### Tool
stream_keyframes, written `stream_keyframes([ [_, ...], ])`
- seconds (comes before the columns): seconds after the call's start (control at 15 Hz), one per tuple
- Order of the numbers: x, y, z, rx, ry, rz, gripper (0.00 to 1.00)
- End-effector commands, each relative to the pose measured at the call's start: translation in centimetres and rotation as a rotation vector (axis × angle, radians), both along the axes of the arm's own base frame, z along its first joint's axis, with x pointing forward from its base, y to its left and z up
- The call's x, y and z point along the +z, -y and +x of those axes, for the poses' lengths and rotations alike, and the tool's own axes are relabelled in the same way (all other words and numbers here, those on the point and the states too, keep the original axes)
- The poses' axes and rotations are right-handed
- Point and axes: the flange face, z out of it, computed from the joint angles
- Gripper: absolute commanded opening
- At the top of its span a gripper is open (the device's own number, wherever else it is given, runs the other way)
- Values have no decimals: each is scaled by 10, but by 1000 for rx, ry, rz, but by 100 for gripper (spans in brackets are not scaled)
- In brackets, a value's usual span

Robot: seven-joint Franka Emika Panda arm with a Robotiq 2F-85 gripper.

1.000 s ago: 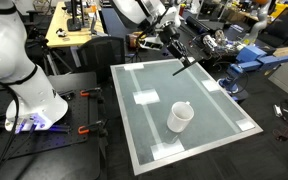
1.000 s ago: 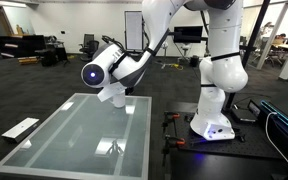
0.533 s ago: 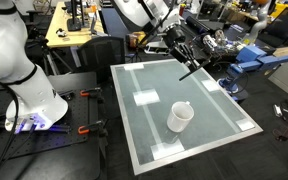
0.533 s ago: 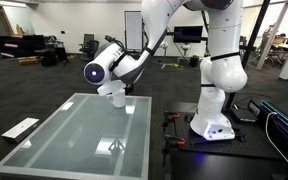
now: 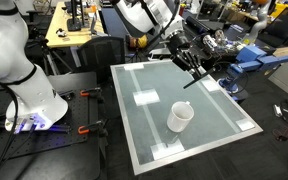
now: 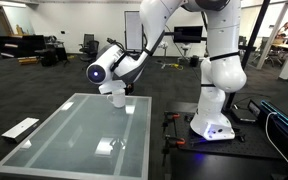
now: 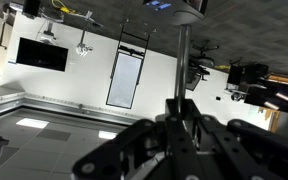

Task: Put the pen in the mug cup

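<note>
The pen's tip is above and outside the mug cup's opening, so the pen would miss if the gripper opened now. The gripper should first move the pen toward the mug cup's opening.
In an exterior view my gripper (image 5: 189, 66) is shut on the thin dark pen (image 5: 193, 79) and holds it tilted in the air over the far part of the glass table (image 5: 144, 135). The white mug cup (image 5: 180, 118) stands upright, mouth open, on the table below the pen and nearer the camera. In the wrist view the fingers (image 7: 170, 112) close around the pen (image 7: 181, 55), which runs straight up from them. The mug does not show in the wrist view. In an exterior view the wrist (image 6: 114, 92) hides the pen.
The table has a pale frame with white tape patches (image 5: 147, 97). The white robot base (image 5: 24, 70) stands beside the table. Cluttered benches and blue gear (image 5: 249, 55) lie beyond the far edge. A flat white box (image 6: 21, 128) lies on the floor next to the table.
My gripper has carried the pen a little further over the table, towards the mug's side. The mug has not moved.
</note>
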Motion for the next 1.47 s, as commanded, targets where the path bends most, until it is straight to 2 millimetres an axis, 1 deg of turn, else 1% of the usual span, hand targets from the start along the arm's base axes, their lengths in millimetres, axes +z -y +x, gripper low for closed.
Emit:
stream_keyframes([
  [0.0, -8, 13, 0, -37, 39, -28, 3],
  [0.2, -16, 19, -4, -72, 82, -40, 3],
  [0.4, -26, 22, -7, -105, 130, -74, 3],
  [0.6, -40, 25, -9, -130, 149, -94, 3],
  [1.0, -75, 27, -13, -144, 129, -97, 3],
  [1.4, -95, 28, -14, -135, 123, -103, 3],
])
